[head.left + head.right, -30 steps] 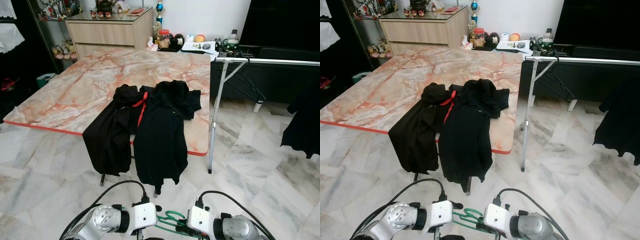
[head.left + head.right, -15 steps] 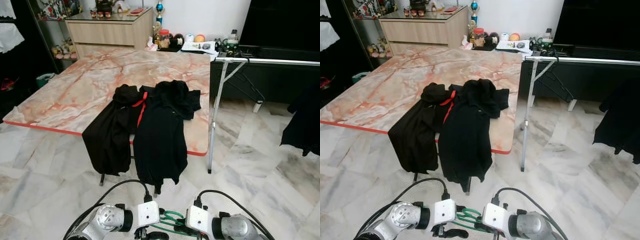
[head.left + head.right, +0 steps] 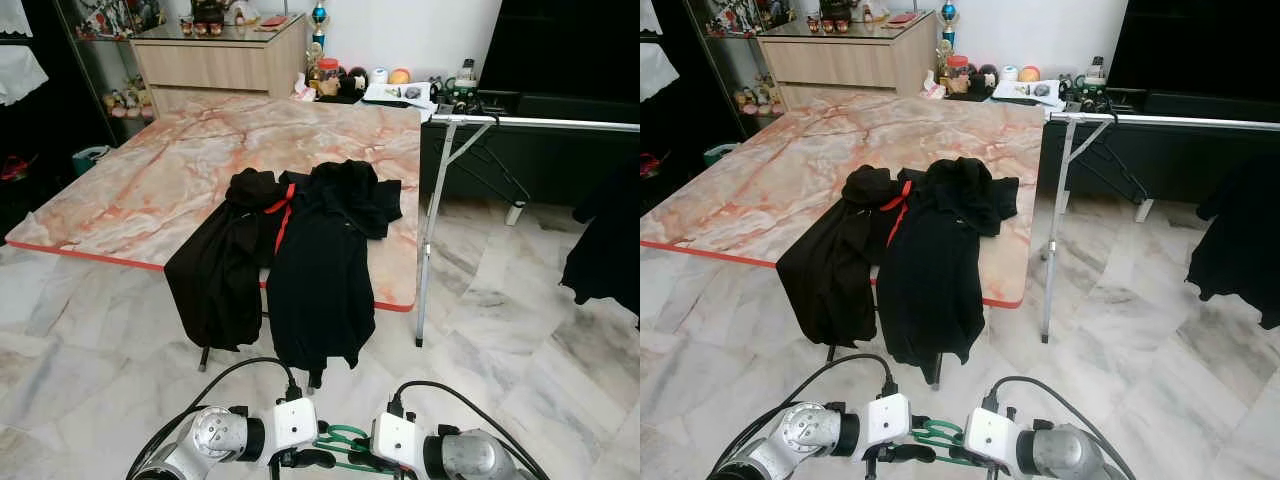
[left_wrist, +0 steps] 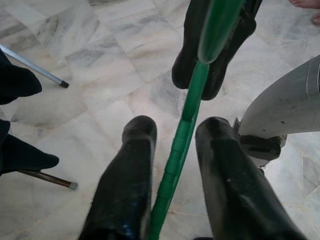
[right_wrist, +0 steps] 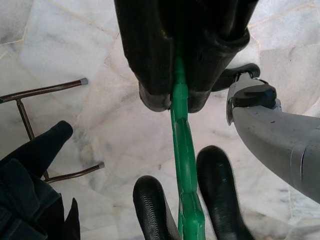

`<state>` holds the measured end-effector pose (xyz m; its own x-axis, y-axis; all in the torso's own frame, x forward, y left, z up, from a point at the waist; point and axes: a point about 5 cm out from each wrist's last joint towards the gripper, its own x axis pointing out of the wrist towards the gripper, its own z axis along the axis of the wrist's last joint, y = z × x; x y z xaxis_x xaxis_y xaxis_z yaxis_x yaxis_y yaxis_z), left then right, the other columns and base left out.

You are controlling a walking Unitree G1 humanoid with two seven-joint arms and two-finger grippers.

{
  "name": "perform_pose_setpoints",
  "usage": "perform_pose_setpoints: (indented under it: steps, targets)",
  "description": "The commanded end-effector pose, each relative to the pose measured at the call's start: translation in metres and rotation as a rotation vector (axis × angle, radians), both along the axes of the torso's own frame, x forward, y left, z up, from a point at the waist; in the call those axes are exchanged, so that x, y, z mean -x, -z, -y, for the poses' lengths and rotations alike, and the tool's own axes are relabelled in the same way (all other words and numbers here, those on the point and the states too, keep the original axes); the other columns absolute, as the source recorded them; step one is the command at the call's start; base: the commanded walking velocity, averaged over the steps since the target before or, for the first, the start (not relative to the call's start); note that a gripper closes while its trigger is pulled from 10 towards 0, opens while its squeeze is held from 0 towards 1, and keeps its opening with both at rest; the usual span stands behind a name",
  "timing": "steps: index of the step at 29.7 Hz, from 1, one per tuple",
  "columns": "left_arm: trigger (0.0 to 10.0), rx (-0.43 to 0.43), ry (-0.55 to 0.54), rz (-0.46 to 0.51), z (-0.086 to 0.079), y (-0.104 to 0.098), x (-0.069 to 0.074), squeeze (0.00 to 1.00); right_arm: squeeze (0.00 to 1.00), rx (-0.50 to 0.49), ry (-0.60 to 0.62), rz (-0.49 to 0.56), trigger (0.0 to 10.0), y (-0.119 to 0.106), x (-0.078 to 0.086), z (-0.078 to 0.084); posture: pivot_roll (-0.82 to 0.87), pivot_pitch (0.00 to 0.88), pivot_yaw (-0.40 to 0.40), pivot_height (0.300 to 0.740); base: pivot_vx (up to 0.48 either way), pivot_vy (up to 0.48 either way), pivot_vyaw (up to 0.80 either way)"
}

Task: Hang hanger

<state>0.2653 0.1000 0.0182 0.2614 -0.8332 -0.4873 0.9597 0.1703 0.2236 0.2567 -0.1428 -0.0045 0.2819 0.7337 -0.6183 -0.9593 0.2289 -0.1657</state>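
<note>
My right gripper's fingers already cover the other end of the hanger. My left gripper should next grab the open part of the hanger's thin green bar.
A green hanger [image 3: 340, 440] is held low over the marble floor between my two arms. My right gripper [image 5: 176, 102] is shut on the hanger's thin bar [image 5: 182, 150]. My left gripper [image 4: 176, 131] is open, one black finger on each side of the same green bar [image 4: 182, 135]. In the left eye view the left gripper [image 3: 305, 459] points toward the right gripper [image 3: 362, 462]. A metal clothes rail [image 3: 540, 122] stands ahead to the right.
A marble-topped table [image 3: 180, 170] stands ahead, with black clothes [image 3: 300, 250] draped over its near edge. The rail's upright pole [image 3: 428, 240] is beside the table corner. A black garment [image 3: 605, 250] and a dark hanger [image 3: 495, 160] hang from the rail.
My left gripper has swung in toward the hanger, and its fingers now straddle the green bar. The right gripper has kept its hold.
</note>
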Motion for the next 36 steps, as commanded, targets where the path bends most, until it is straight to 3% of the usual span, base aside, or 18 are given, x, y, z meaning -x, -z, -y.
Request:
perform_pose_setpoints:
  steps: [1, 17, 18, 19, 20, 21, 22, 23, 29, 36]
  targets:
    - [0.0, -0.005, 0.013, -0.009, 0.000, 0.002, 0.001, 0.00, 0.00, 0.000, 0.024, 0.016, 10.0, -0.001, -0.002, 0.001, 0.08, 0.034, 0.011, 0.740, 0.000, 0.000, 0.00]
    - [0.0, -0.008, 0.012, -0.020, 0.000, 0.004, 0.002, 0.00, 0.00, 0.014, 0.043, 0.023, 10.0, 0.000, -0.002, 0.004, 0.07, 0.032, 0.011, 0.740, 0.000, 0.000, 0.00]
    - [0.0, -0.008, 0.013, -0.020, 0.001, 0.004, 0.002, 0.00, 0.11, 0.013, 0.045, 0.018, 10.0, 0.000, -0.002, 0.005, 0.07, 0.032, 0.011, 0.740, 0.000, 0.000, 0.00]
    - [0.0, -0.008, 0.013, -0.020, 0.001, 0.004, 0.002, 0.00, 0.11, 0.013, 0.045, 0.018, 10.0, 0.000, -0.002, 0.005, 0.07, 0.032, 0.011, 0.740, 0.000, 0.000, 0.00]
    - [0.0, -0.007, 0.018, -0.019, 0.002, 0.004, 0.002, 0.00, 0.49, 0.011, 0.046, 0.012, 10.0, 0.000, -0.002, 0.005, 0.07, 0.031, 0.010, 0.740, 0.000, 0.000, 0.00]
    - [0.0, -0.007, 0.022, -0.017, 0.003, 0.003, 0.002, 0.00, 0.63, -0.001, 0.048, -0.004, 10.0, 0.001, -0.001, 0.005, 0.07, 0.031, 0.010, 0.740, 0.000, 0.000, 0.00]
    - [0.0, -0.007, 0.022, -0.017, 0.003, 0.003, 0.002, 0.00, 0.63, -0.001, 0.048, -0.004, 10.0, 0.001, -0.001, 0.005, 0.07, 0.031, 0.010, 0.740, 0.000, 0.000, 0.00]
    - [0.0, -0.009, 0.023, -0.016, 0.003, 0.003, 0.002, 0.00, 0.97, -0.013, 0.046, -0.026, 10.0, 0.001, 0.000, 0.005, 0.07, 0.029, 0.010, 0.740, 0.000, 0.000, 0.00]
    - [0.0, -0.035, 0.024, -0.012, -0.001, 0.005, 0.002, 0.00, 1.00, -0.007, -0.024, -0.125, 10.0, 0.006, 0.010, 0.008, 0.07, 0.027, 0.010, 0.740, 0.000, 0.000, 0.00]
    - [0.0, -0.045, 0.017, 0.000, -0.002, 0.005, 0.001, 0.00, 1.00, 0.053, -0.068, -0.149, 10.0, 0.009, 0.013, 0.012, 0.07, 0.015, 0.010, 0.740, 0.000, 0.000, 0.00]
